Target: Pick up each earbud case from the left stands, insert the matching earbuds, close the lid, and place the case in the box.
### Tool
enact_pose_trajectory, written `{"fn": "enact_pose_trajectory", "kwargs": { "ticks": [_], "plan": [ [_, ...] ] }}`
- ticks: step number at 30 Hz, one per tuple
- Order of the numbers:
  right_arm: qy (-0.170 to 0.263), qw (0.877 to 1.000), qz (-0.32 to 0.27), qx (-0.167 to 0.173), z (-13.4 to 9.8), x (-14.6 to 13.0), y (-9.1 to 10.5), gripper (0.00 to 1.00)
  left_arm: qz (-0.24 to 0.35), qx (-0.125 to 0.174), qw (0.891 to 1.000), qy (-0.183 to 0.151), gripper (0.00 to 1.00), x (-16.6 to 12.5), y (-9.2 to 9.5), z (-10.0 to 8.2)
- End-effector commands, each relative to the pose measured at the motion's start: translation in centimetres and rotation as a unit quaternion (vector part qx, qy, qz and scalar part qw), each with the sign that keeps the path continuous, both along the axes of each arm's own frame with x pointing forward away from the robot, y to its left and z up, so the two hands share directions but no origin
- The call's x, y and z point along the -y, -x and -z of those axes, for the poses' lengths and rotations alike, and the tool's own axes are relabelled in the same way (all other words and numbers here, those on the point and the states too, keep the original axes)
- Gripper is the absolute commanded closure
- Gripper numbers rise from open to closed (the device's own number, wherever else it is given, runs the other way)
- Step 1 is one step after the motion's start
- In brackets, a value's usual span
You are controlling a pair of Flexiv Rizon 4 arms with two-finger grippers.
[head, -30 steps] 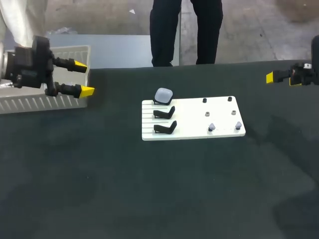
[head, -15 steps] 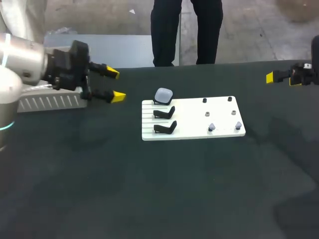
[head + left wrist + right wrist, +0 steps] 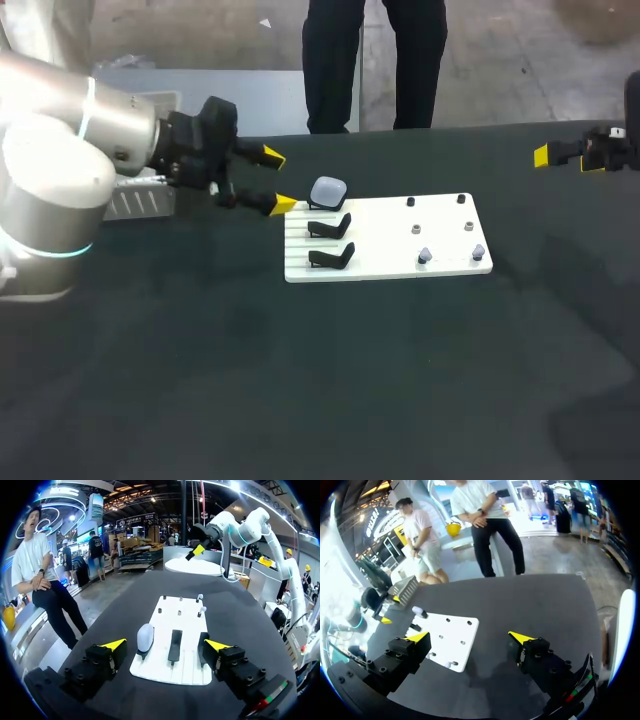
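My left gripper will next grab the earbud case by its lower body. The lid will stay free, so the matching earbuds can be put in.
A pale grey earbud case sits closed on the rearmost of three stands at the left end of the white board. The two nearer black stands are empty. Two earbuds stand on pegs at the board's front right. My left gripper hovers open just left of the case. From the left wrist, the case lies ahead, between the open fingers of that gripper. My right gripper waits open at the table's far right, away from the board.
The grey ribbed box stands at the table's back left, mostly hidden behind my left arm. Several small empty pegs dot the board's right half. Dark table surface spreads in front of the board.
My left arm has swung right from over the grey box to the board's left end, staying open. The right arm has not moved.
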State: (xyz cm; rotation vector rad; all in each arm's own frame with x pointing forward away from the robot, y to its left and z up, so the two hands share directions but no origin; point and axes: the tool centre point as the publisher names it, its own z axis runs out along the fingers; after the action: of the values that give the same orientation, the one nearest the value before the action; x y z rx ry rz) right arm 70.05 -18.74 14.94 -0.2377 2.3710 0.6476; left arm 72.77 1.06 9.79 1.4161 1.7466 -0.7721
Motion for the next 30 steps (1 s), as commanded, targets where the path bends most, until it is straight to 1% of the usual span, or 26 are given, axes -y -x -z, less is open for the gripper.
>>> {"fn": "enact_pose_trajectory", "kwargs": {
  "ticks": [1,7,9,11,12,13,14,18,24,30],
  "plan": [
    [0.001,1.000,0.001,0.000,0.0,-0.1,0.0,0.00,0.002,-0.003,1.000,-0.003,0.00,0.5,-0.5,0.2],
    [0.001,1.000,0.001,0.000,0.0,-0.1,0.0,0.00,0.002,-0.003,1.000,-0.003,0.00,0.5,-0.5,0.2],
    [0.001,1.000,0.001,0.000,0.0,-0.1,0.0,0.00,0.014,0.000,1.000,0.002,0.00,0.3,-1.1,0.4],
    [0.001,1.000,0.001,0.000,0.0,-0.1,0.0,0.00,0.022,0.005,1.000,-0.009,0.00,0.2,-2.0,0.6],
    [0.001,1.000,0.001,0.000,0.0,-0.1,0.0,0.00,0.028,0.005,1.000,-0.005,0.00,0.3,-2.3,0.7],
    [0.001,1.000,0.001,0.000,0.0,-0.1,0.0,0.00,0.035,0.007,0.999,-0.013,0.00,0.5,-2.6,0.8],
    [0.001,1.000,0.001,0.000,0.0,-0.1,0.0,0.00,0.036,0.008,0.999,-0.018,0.00,0.6,-2.9,1.0],
    [0.001,1.000,0.001,0.000,0.0,-0.1,0.0,0.00,0.038,0.004,0.999,-0.017,0.00,1.1,-4.0,2.1],
    [0.001,1.000,0.001,0.000,0.0,-0.1,0.0,0.00,0.049,0.004,0.999,-0.008,0.00,1.9,-4.5,3.5],
    [0.001,1.000,0.001,0.000,0.0,-0.1,0.0,0.00,0.061,0.011,0.998,0.002,0.00,2.6,-5.1,4.7]
  ]
}}
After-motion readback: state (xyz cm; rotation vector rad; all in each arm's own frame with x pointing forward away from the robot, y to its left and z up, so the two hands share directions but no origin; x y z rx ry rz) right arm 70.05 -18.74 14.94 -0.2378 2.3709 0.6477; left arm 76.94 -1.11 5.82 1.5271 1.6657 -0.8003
